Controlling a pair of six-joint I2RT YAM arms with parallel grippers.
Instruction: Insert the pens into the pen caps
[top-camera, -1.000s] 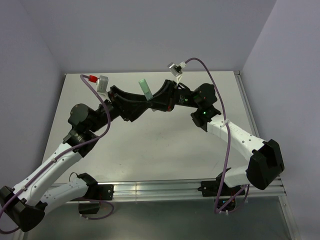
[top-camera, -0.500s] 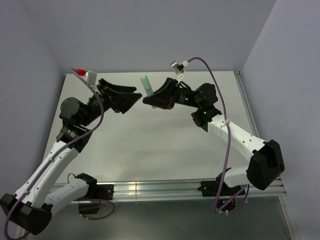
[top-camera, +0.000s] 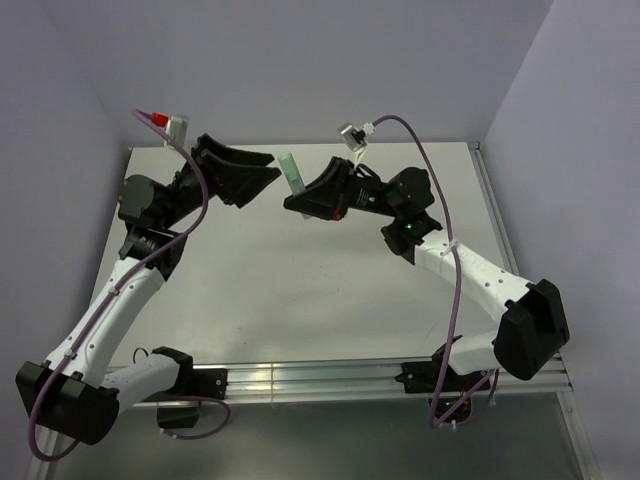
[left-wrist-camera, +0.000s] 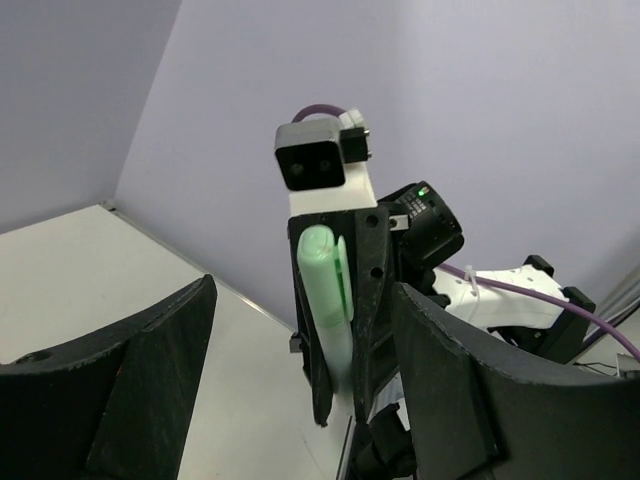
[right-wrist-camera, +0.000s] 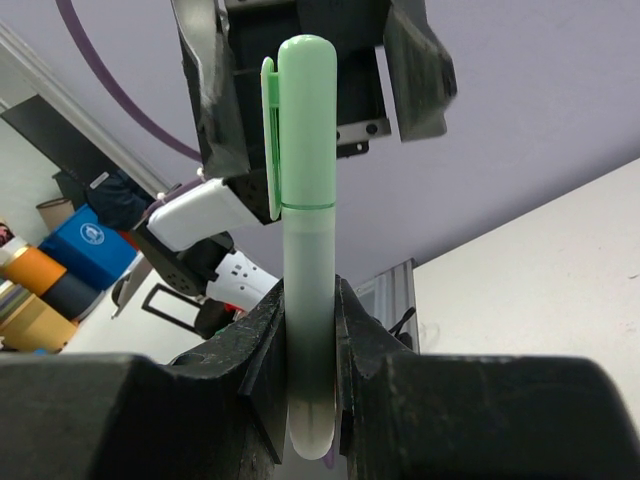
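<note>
The left gripper grips the mint-green pen by its green clip cap (top-camera: 290, 170) (left-wrist-camera: 324, 273) next, opposite the pen's body in my right gripper, to take the already capped pen and lay it on the table.
A mint-green pen (top-camera: 292, 172) stands upright in my right gripper (top-camera: 298, 205), which is shut on its pale lower barrel above the back of the table. Its green clip cap (right-wrist-camera: 303, 120) sits on the pen's top end. The right wrist view shows the barrel (right-wrist-camera: 308, 330) clamped between the jaws. My left gripper (top-camera: 271, 167) is open and empty, just left of the pen and apart from it. In the left wrist view the pen (left-wrist-camera: 327, 300) shows between my spread fingers (left-wrist-camera: 150, 380). The other pens and caps are out of view.
The pale table (top-camera: 330, 280) lies below both raised grippers. A metal rail (top-camera: 330, 378) runs along its near edge. Purple walls close in the back and both sides.
My left gripper has pulled back to the left, away from the pen and the right gripper, with its jaws open. The right gripper still holds the green pen in the same place.
</note>
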